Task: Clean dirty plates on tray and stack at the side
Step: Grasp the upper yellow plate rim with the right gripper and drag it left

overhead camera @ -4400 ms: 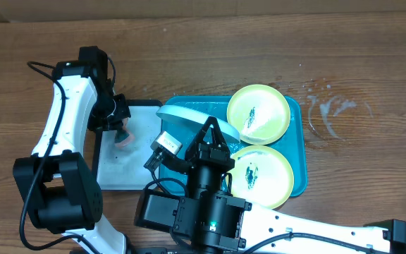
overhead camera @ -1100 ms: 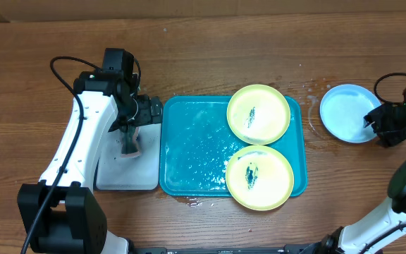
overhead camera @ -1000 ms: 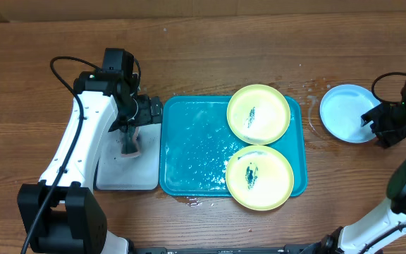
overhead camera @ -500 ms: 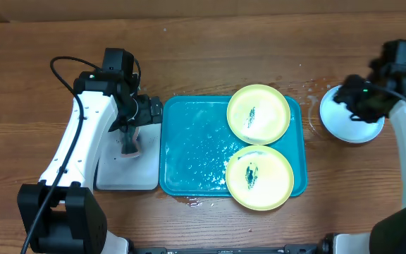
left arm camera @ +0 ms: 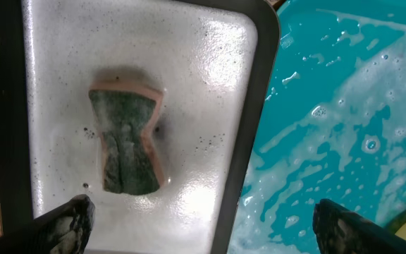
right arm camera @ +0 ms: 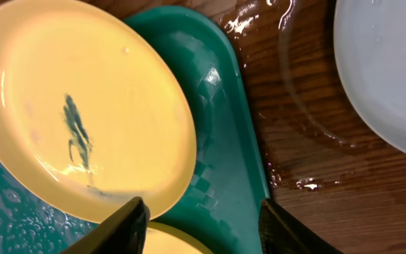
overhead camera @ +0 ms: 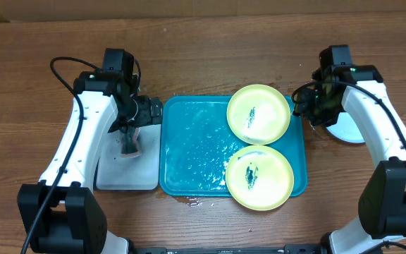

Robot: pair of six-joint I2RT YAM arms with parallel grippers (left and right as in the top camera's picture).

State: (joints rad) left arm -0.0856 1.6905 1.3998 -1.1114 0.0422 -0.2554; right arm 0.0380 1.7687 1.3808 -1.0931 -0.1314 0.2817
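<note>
Next, my right gripper grabs the back plate's rim (overhead camera: 288, 116) (right arm camera: 188, 118) on the side facing the blue plate. The back plate's smeared side stays free to clean and stack.
Two yellow-green dirty plates with dark teal smears lie on the wet teal tray (overhead camera: 189, 141), one at the back right (overhead camera: 258, 114) and one at the front right (overhead camera: 259, 178). A light blue plate (overhead camera: 349, 129) lies on the wood to the right of the tray, partly under my right arm. My right gripper (right arm camera: 203, 229) is open and holds nothing. It hovers over the tray's right rim (right arm camera: 235, 148), beside the back plate (right arm camera: 83, 106), with the blue plate (right arm camera: 390, 70) off to the right. My left gripper (left arm camera: 206, 229) is wide open above the black-rimmed white tray (left arm camera: 203, 85).
A green-and-orange sponge (left arm camera: 125, 144) lies in soapy water on the small white tray (overhead camera: 111, 173), left of the teal tray. Water is spilled on the wood (overhead camera: 316, 95) around the blue plate. Both arms' cables hang near the table's sides.
The blue plate, earlier held over the tray, now lies at the right. My right gripper has left it and swung left to the tray's right rim, jaws now partly open. The left arm has moved slightly, and its gripper has opened wide.
</note>
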